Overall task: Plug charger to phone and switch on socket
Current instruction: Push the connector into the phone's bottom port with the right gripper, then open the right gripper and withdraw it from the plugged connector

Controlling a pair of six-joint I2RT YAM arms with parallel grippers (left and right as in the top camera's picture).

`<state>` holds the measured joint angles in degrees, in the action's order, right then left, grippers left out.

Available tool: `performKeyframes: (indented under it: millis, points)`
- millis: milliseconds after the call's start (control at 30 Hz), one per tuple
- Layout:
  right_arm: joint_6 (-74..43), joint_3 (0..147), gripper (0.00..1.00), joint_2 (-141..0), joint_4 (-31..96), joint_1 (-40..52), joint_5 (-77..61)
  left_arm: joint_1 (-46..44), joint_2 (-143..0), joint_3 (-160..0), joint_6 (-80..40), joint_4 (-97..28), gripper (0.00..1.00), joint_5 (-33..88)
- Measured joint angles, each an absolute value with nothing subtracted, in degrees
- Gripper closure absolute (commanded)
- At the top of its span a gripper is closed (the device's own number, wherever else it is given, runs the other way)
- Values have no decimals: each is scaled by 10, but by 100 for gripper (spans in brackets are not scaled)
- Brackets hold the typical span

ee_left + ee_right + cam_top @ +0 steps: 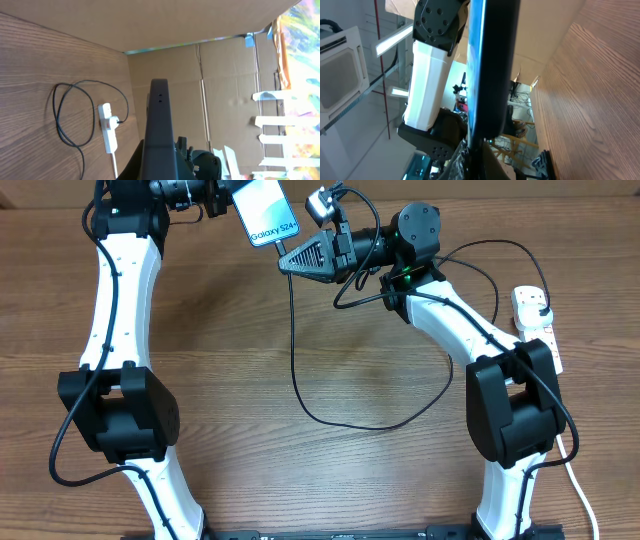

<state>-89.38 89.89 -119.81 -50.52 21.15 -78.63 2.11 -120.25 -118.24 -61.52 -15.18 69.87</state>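
Note:
My right gripper should open now. The body of the connector sits flush against the phone's lower edge, so the charger would stay plugged in if I let go.
My left gripper (232, 202) is shut on the phone (263, 212) and holds it in the air at the back of the table, lit screen facing up. In the left wrist view the phone (160, 125) shows edge-on as a dark slab. My right gripper (287, 261) is shut on the connector end of the charger (294, 350), its tip right at the phone's lower edge (492, 65). Whether the tip is seated in the port I cannot tell. The black cable loops across the table to the socket (536, 325) at the right edge, also visible as the socket (107, 127).
The socket's thick white cord (583, 490) runs toward the front right. Cardboard walls (220, 100) stand behind the table. The cable loop (65, 125) lies on the wooden tabletop (250, 440) between the two arms.

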Motion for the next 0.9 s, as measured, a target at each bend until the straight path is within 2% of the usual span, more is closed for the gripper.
performKeyframes:
  millis: [467, 500, 533, 600, 633, 667, 733, 900]
  points:
    - [-896, 899, 96, -1198, -505, 216, -812, 15, -1203, -1182, -574, -150, 96, 736]
    - [-896, 899, 93, -1198, -505, 216, -812, 15, -1203, -1182, -572, -150, 96, 737]
    - [-896, 899, 87, -1198, -505, 216, -812, 15, -1203, -1182, -570, -150, 96, 738]
    - [-895, 899, 64, -1198, -505, 216, -804, 15, -1203, -1182, -568, -150, 96, 741]
    - [-898, 899, 28, -1198, -504, 215, -793, 13, -1203, -1182, -568, -153, 96, 752]
    - [-898, 899, 12, -1198, -505, 214, -779, 7, -1203, -1182, -568, -154, 96, 762]
    - [-899, 899, 0, -1198, -505, 214, -769, 1, -1203, -1182, -568, -154, 96, 767]
    - [-897, 899, 0, -1198, -505, 214, -760, -1, -1203, -1182, -568, -154, 96, 774]
